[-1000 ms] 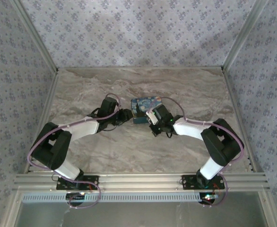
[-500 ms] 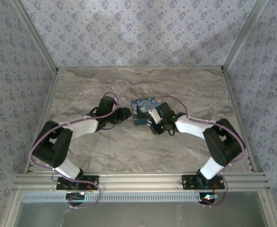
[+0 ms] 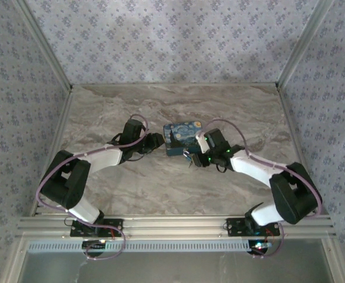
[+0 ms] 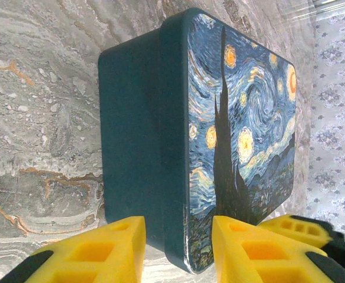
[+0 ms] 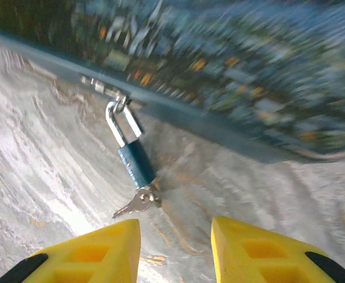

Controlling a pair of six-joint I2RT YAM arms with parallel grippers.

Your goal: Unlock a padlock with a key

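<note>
My right gripper is to reach and grab the silver key (image 3: 190, 162) (image 5: 136, 203) at the padlock's bottom end, which leaves the shackle free to open and unhook from the hasp.
A dark teal box (image 3: 181, 137) with a starry night picture on its lid (image 4: 243, 118) sits mid-table. A small blue padlock (image 5: 136, 162) with a silver shackle hangs from the hasp on the box's front edge, and a silver key (image 5: 136, 203) sticks out of its bottom end. My right gripper (image 5: 175, 247) is open just short of the key, with nothing between its yellow fingers (image 5: 90, 250). My left gripper (image 4: 178, 247) is open at the box's left end, its fingers on either side of a lid corner. From above, the left gripper (image 3: 156, 141) and right gripper (image 3: 193, 155) flank the box.
The table (image 3: 131, 183) is bare marble-patterned. Patterned walls (image 3: 172, 41) with metal posts close in the back and sides. The right arm's forearm (image 3: 255, 168) stretches across the table's right half, with a cable looping above it.
The right arm has swung its elbow out to the right and turned its gripper toward the box's front; the right wrist view is motion-blurred. The left arm has stayed put.
</note>
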